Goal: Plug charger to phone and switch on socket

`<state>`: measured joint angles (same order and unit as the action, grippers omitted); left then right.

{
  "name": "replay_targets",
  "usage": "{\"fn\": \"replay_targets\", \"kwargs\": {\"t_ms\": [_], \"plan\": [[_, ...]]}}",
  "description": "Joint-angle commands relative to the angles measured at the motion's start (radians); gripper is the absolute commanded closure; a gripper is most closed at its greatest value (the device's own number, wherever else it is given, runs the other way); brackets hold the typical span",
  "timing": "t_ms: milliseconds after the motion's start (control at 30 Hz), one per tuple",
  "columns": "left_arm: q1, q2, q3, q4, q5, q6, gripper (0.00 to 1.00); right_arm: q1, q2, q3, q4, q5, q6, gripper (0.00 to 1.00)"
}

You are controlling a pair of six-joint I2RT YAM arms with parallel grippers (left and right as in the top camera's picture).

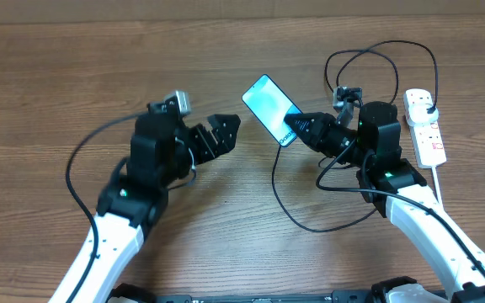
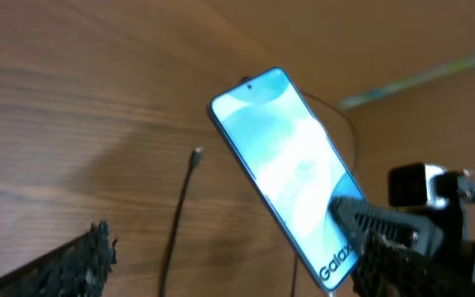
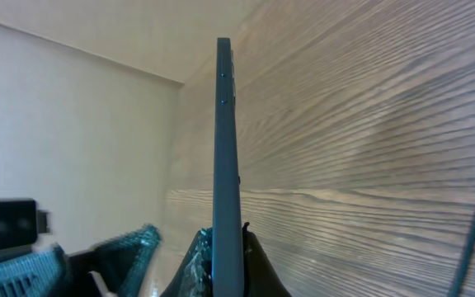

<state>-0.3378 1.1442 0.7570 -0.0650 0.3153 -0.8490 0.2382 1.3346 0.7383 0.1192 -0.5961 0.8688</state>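
The phone [image 1: 268, 104] should be grabbed next by its long side with my left gripper, so the end with the small text stays free for the charger.
The phone [image 1: 268, 104] has a lit light-blue screen and is held tilted above the table. My right gripper [image 1: 296, 127] is shut on its near end, by the small text. In the right wrist view the phone [image 3: 225, 140] shows edge-on between the fingers [image 3: 226, 256]. My left gripper [image 1: 229, 135] is open and empty, just left of the phone. The charger's black cable [image 1: 286, 210] lies on the table, its connector tip [image 2: 197, 154] free below and beside the phone [image 2: 283, 157]. The white socket [image 1: 428, 135] lies at the far right, with a white plug [image 1: 425, 103] at its far end.
The black cable [image 1: 377, 52] loops behind my right arm and across the table in front of it. The socket's thick white cord [image 1: 439, 181] runs toward the front right. The right arm's fingers [image 2: 365, 219] show in the left wrist view.
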Motion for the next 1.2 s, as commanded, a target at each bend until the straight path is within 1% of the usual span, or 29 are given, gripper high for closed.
{"fn": "replay_targets", "kwargs": {"t_ms": [0,100,200,267,333,533,600,633,733,900,1100,1167], "plan": [[0.012,0.016,-0.138,0.198,0.079,-0.16,0.0,0.006,0.021,0.01,0.067,-0.045,0.101,0.96],[0.012,0.058,-0.201,0.389,0.086,-0.227,0.0,0.02,0.064,0.01,0.185,-0.094,0.176,0.96],[0.012,0.106,-0.214,0.478,0.09,-0.282,0.0,0.036,0.098,0.01,0.28,-0.109,0.221,0.96],[0.012,0.144,-0.214,0.57,0.106,-0.285,0.01,0.049,0.117,0.01,0.329,-0.119,0.239,0.96],[0.013,0.182,-0.214,0.66,0.108,-0.315,0.0,0.067,0.138,0.01,0.378,-0.14,0.259,0.96],[0.025,0.265,-0.214,0.83,0.117,-0.367,0.0,0.102,0.154,0.01,0.393,-0.139,0.261,0.96],[0.025,0.284,-0.214,0.904,0.126,-0.38,0.0,0.103,0.154,0.01,0.393,-0.138,0.26,0.96],[0.025,0.301,-0.214,0.976,0.137,-0.4,0.0,0.103,0.154,0.01,0.393,-0.139,0.257,0.96],[0.025,0.32,-0.213,1.044,0.154,-0.435,0.0,0.103,0.154,0.01,0.393,-0.139,0.257,0.96],[0.025,0.351,-0.213,1.08,0.186,-0.466,0.0,0.122,0.154,0.01,0.401,-0.139,0.257,0.96],[0.024,0.365,-0.213,1.152,0.216,-0.476,0.05,0.161,0.182,0.01,0.436,-0.138,0.257,0.96],[0.024,0.365,-0.213,1.173,0.218,-0.476,0.09,0.166,0.197,0.01,0.436,-0.14,0.258,0.96]]}}
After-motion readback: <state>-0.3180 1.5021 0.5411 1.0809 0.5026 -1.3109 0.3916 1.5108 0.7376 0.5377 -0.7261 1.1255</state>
